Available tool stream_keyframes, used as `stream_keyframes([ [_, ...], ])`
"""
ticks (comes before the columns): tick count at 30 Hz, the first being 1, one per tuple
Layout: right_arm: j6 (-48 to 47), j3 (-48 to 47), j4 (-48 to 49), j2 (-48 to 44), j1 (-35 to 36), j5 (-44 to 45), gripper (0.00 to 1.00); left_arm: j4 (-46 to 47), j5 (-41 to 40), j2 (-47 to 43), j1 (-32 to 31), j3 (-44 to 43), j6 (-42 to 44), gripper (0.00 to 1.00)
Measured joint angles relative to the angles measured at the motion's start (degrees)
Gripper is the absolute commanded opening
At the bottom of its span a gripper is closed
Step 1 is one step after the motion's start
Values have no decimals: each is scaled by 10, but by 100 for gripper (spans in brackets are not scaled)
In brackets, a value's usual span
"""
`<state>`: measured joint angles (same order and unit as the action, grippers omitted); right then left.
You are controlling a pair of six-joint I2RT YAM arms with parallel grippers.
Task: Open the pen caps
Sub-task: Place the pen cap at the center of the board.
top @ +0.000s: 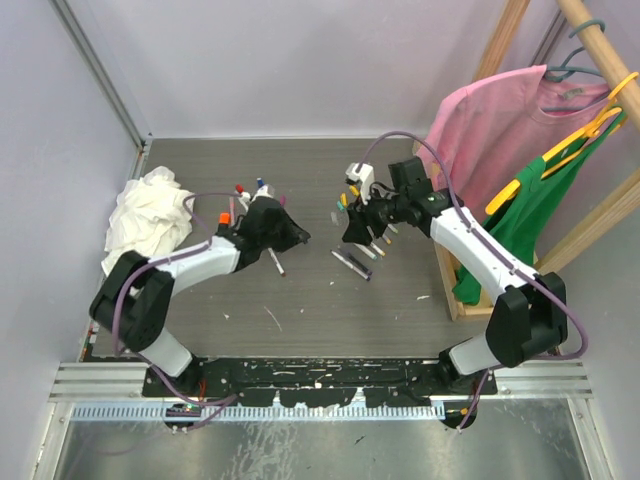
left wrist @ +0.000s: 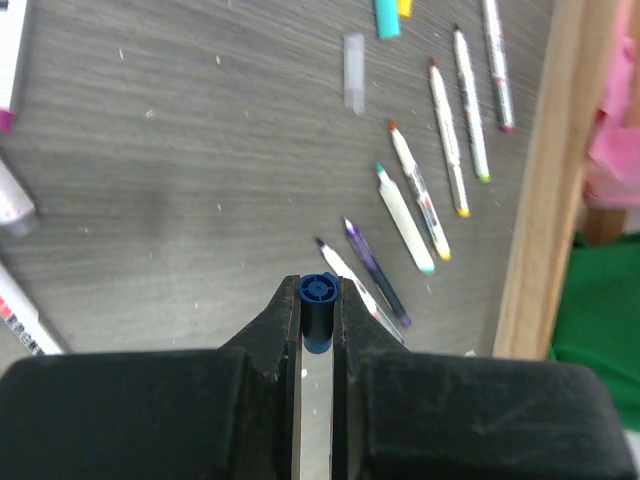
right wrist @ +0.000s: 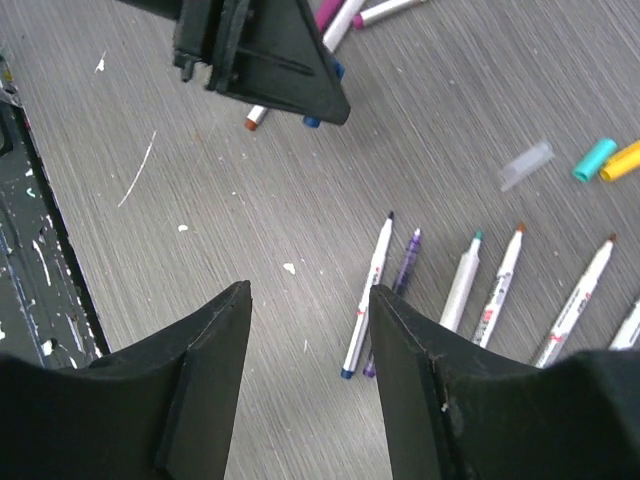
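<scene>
I need to move the blue cap point(left wrist: 318, 312) from above bare table toward the clear cap before my left gripper releases it, as it would fall short if opened now.
A blue pen cap point(left wrist: 318, 312) is pinched upright between the fingertips of my left gripper point(left wrist: 318, 288), which is shut on it above the grey table. From above, the left gripper point(top: 294, 238) hovers left of centre. My right gripper point(right wrist: 310, 298) stands open with nothing between its fingers, above an uncapped white pen point(right wrist: 366, 300) and a purple one point(right wrist: 402, 272). It faces the left gripper point(right wrist: 265, 60) across a short gap. Loose teal point(right wrist: 595, 158) and yellow point(right wrist: 622, 160) pen caps lie on the table. Capped pens point(top: 250, 193) lie behind the left arm.
Several uncapped pens point(left wrist: 440, 150) lie in a row near a wooden frame post point(left wrist: 545, 180). A clear cap point(left wrist: 353, 70) lies apart. A white cloth rag point(top: 150, 215) is heaped at the left. Pink and green garments point(top: 520, 150) hang at the right.
</scene>
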<state>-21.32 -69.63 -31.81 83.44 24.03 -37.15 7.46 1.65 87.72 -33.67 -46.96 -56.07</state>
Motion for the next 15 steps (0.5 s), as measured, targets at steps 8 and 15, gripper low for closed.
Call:
stream_keyframes([
  [8,-11,38,-1,-24,-55,-56,56,-213,-83,181,-31,-251,17,2],
  [15,-13,38,1,-24,-58,-72,56,-308,-104,278,-44,-372,28,7],
])
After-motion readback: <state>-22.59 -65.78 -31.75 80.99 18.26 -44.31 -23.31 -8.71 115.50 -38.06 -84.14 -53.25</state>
